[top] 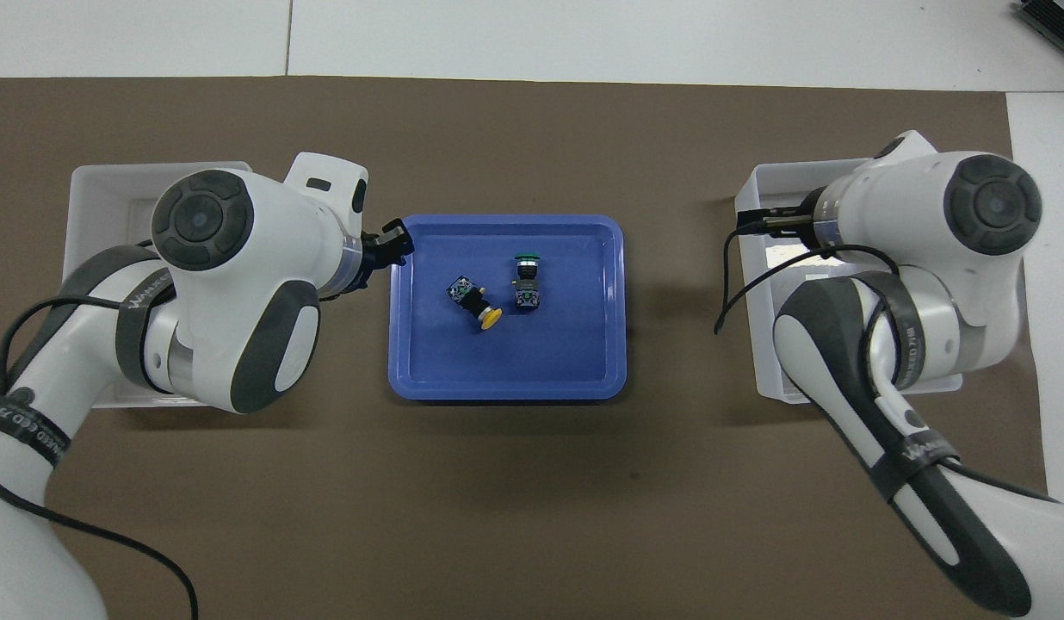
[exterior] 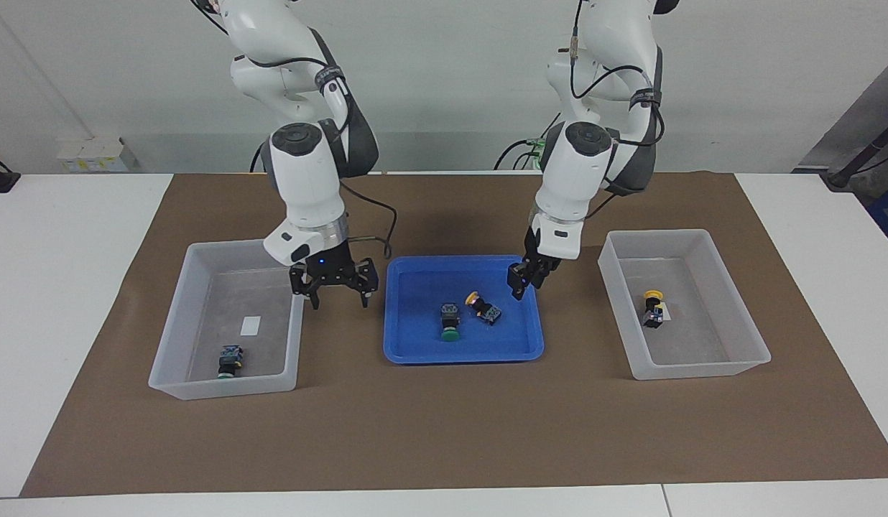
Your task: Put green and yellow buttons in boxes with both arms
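Observation:
The yellow button has a round cap (top: 490, 319) at one end. My left gripper therefore needs to grab the flat-sided block at its other end next.
A green button (exterior: 450, 321) (top: 526, 280) and a yellow button (exterior: 483, 306) (top: 474, 303) lie on their sides in the blue tray (exterior: 462, 357) (top: 506, 387). Another green button (exterior: 230, 360) lies in the box (exterior: 172, 312) at the right arm's end. A second yellow button (exterior: 653, 307) lies in the box (exterior: 738, 294) at the left arm's end. My right gripper (exterior: 334, 287) hangs open and empty over the mat between its box and the tray. My left gripper (exterior: 521, 281) (top: 394, 241) hangs open and empty over the tray's edge at the left arm's end.
A brown mat (exterior: 444, 431) covers the middle of the white table. In the overhead view the arms hide most of both boxes and the buttons in them. A small white label (exterior: 251, 325) lies on the floor of the box at the right arm's end.

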{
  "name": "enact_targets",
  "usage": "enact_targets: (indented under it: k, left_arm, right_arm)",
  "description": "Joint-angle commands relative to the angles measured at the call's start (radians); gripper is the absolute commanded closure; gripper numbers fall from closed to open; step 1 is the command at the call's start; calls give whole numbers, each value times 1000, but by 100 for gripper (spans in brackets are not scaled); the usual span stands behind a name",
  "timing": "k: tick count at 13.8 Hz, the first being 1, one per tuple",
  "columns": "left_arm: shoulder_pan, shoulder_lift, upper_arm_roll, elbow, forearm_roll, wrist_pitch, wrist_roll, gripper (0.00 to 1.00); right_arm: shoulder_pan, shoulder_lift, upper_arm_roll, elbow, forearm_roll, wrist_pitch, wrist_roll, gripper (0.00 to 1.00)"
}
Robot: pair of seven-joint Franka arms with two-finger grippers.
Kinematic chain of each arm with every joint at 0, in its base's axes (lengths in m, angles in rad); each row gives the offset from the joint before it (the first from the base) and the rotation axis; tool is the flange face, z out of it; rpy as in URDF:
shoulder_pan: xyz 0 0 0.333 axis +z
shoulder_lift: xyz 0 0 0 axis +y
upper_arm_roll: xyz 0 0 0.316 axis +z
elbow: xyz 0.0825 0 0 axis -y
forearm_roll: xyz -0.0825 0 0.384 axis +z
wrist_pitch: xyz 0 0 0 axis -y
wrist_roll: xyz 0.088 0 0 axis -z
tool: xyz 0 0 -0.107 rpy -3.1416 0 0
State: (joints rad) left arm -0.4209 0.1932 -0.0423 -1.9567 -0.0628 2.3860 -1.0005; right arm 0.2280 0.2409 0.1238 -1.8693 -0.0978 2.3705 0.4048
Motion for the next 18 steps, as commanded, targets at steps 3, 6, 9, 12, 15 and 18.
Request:
enact_targets:
  k: [3, 6, 9, 12, 15, 18]
  left_arm:
    - [-61, 29, 16, -71, -8, 159, -147, 43]
    - [-82, 89, 16, -71, -8, 219, -198, 43]
    - [-84, 114, 16, -71, -8, 234, -198, 43]
    - [-96, 135, 16, -73, -8, 254, -199, 43]
    - [-111, 146, 16, -73, -8, 292, -234, 42]
    - [-119, 167, 16, -73, -8, 335, -248, 42]
  right_arm:
    - [94, 103, -3, 70, -2, 70, 63, 0]
    - [169, 161, -4, 105, -11, 81, 139, 0]
    - [200, 231, -3, 165, -126, 87, 274, 0]
    - [208, 254, -3, 170, -168, 127, 331, 0]
    - [208, 265, -3, 167, -166, 144, 331, 0]
    - [197, 267, -3, 162, -160, 156, 331, 0]
